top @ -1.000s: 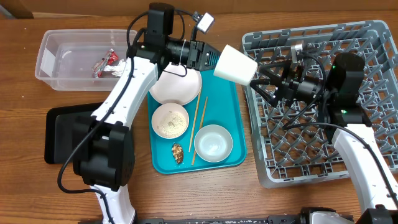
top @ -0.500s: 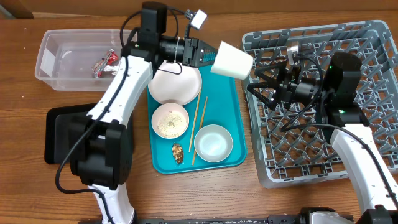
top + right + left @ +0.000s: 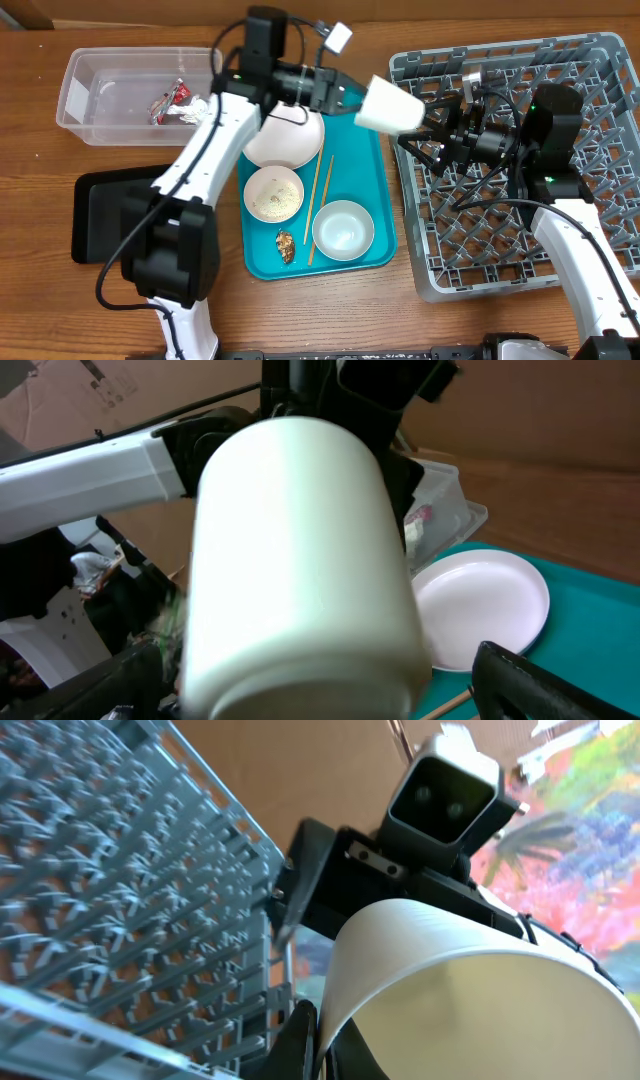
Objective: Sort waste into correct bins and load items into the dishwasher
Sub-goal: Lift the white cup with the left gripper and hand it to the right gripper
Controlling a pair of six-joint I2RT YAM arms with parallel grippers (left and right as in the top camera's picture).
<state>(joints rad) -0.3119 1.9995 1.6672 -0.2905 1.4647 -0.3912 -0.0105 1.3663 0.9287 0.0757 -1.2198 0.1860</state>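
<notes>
My right gripper grabs the small white cup by its base (image 3: 412,114) next. The cup's rim stays free, so the cup loads opening-first into the dish rack (image 3: 600,60).
My left gripper (image 3: 350,96) is shut on the rim of the small white cup (image 3: 390,106) and holds it sideways in the air between the teal tray and the grey dish rack (image 3: 600,60). The left wrist view shows the jaws (image 3: 322,1038) pinching the cup's rim (image 3: 480,1010). My right gripper (image 3: 425,128) is open, with its fingers (image 3: 320,695) on either side of the cup's base (image 3: 300,560). The plate (image 3: 285,145), the bowl with rice (image 3: 273,193), the empty bowl (image 3: 342,229), the chopsticks (image 3: 320,205) and the brown scrap (image 3: 285,246) lie on the teal tray.
The clear tub (image 3: 75,95) at the back left holds the red-and-white wrapper (image 3: 170,100) and the white tissue (image 3: 196,112). The black tray (image 3: 95,215) sits at the left. The teal tray (image 3: 385,250) lies between it and the rack.
My left arm has carried the cup a little to the right, closer to the right gripper. The right gripper has shifted slightly left towards the cup.
</notes>
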